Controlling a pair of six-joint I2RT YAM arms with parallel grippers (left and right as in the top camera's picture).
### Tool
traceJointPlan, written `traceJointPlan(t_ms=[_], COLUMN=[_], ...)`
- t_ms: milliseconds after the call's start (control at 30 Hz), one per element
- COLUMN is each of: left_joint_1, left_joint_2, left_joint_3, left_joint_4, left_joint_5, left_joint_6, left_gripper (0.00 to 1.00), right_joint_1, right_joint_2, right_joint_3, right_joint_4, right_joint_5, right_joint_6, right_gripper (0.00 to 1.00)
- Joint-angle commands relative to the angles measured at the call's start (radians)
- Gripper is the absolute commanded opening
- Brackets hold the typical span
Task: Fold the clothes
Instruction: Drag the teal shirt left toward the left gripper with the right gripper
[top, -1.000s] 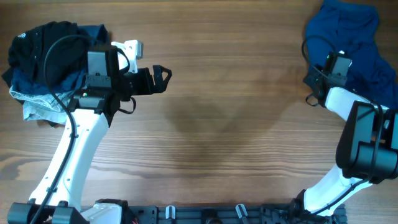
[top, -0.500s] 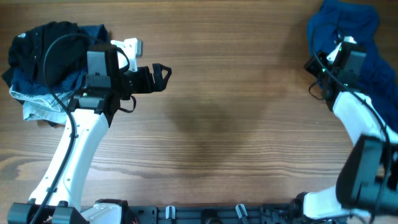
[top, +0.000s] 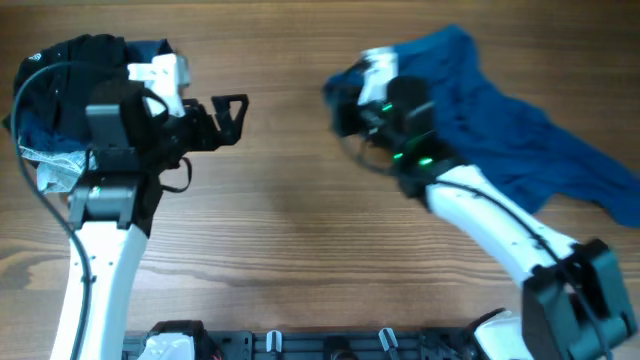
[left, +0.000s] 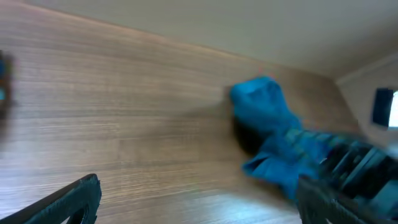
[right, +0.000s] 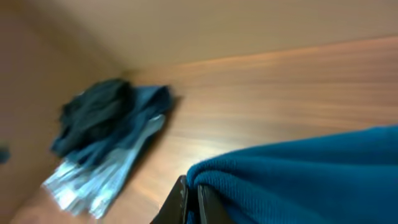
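Observation:
I next need to grab the garment's leading edge with my left gripper, beside my right gripper's pinch, to stretch the blue garment for folding.
The clothes, one royal-blue wrinkly garment, trail in a long band from the table's middle back to the far right. My right gripper holds their leading edge near the table's centre. In the right wrist view its jaws are shut, pinching a fold of the blue cloth. My left gripper stands open at the left, pointing right, nothing between its fingers. Seen from the left wrist, the blue garment bunches ahead beside the right arm, beyond my open left gripper.
A pile at the back left holds a black garment on pale denim jeans. The right wrist view shows the same black garment and jeans ahead on the left. Bare wooden tabletop lies between the arms.
My right gripper shut on the blue garment at the far right, then swung left to mid-table, dragging the cloth out in a long band. The left arm turned slightly and stayed open.

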Motion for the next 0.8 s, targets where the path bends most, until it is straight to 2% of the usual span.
traceJointPlan(t_ms=[0,167,200,233,267,300,333,567,633,700,767], left_joint_1=[0.027,0.027,0.027,0.027,0.027,0.027,0.027,0.027,0.027,0.027,0.027], left_joint_2=[-0.015,-0.008,-0.008,-0.008,-0.008,-0.008,-0.008,0.002,0.017,0.04,0.071], left_joint_3=[0.017,0.017,0.017,0.017,0.017,0.017,0.017,0.017,0.017,0.017,0.017], left_joint_4=[-0.053,-0.098,-0.097,-0.096,-0.097,-0.097,-0.097,-0.095,-0.095,-0.095,-0.095], left_joint_5=[0.012,0.011,0.011,0.011,0.008,0.008,0.007,-0.03,-0.03,-0.03,-0.03], left_joint_6=[-0.008,-0.004,-0.004,-0.004,-0.004,0.0,0.0,0.0,0.0,0.0,0.0], left_gripper=[1.0,0.99,0.99,0.99,1.0,1.0,1.0,1.0,1.0,1.0,1.0], right_joint_1=[0.114,0.149,0.149,0.149,0.148,0.143,0.137,0.056,0.017,-0.015,-0.05], right_joint_2=[0.082,0.171,0.174,0.173,0.159,0.135,0.115,-0.075,-0.132,-0.162,-0.182], right_joint_3=[0.038,0.185,0.213,0.229,0.249,0.267,0.279,0.346,0.346,0.346,0.346], right_joint_4=[0.093,0.111,0.105,0.1,0.066,0.006,-0.048,-0.597,-0.81,-0.948,-1.107], right_joint_5=[0.098,0.095,0.078,0.062,0.056,0.057,0.057,0.076,0.08,0.08,0.093], right_joint_6=[0.066,0.092,0.083,0.063,0.035,-0.005,-0.03,-0.145,-0.144,-0.14,-0.079], right_gripper=[0.04,0.04,0.09,0.23,0.58,0.97,1.0,1.0,1.0,1.0,1.0])
